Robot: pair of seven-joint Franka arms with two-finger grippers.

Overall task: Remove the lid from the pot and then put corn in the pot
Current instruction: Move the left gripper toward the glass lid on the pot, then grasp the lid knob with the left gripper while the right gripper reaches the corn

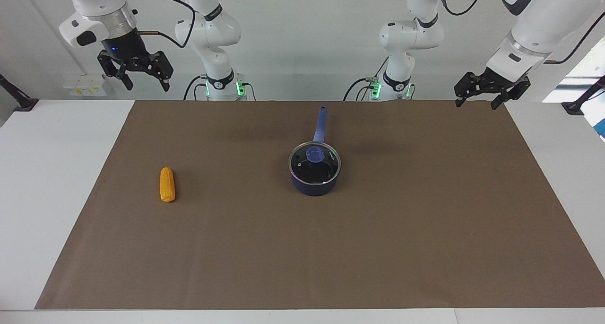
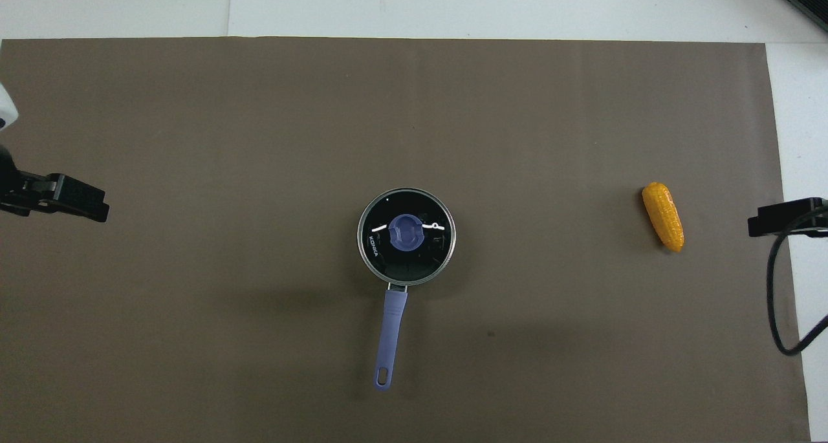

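Observation:
My left gripper is to grab the glass lid by its blue knob [image 2: 405, 233] next, to uncover the pot so the corn [image 2: 664, 217] can go in.
The navy pot [image 1: 314, 188] stands at the middle of the brown mat, its long blue handle [image 1: 320, 124] pointing toward the robots. The glass lid [image 1: 326, 169] with a blue knob [image 1: 315, 154] sits closed on it; from overhead the lid [image 2: 424, 255] covers the pot, whose handle [image 2: 391, 326] shows. The corn [image 1: 167, 184] lies on the mat toward the right arm's end, also seen in the overhead view [image 2: 663, 215]. My right gripper [image 1: 146, 83] hangs open and empty, high by the middle of the mat's end near the corn. My left gripper [image 1: 476, 102] hangs open and empty over the other end.
The brown mat [image 1: 406, 239] covers most of the white table [image 1: 47, 172]. White table strips flank it at both ends. A black cable [image 2: 776, 301] hangs by the right gripper [image 2: 786, 218]. The left gripper [image 2: 61, 197] shows at the mat's edge.

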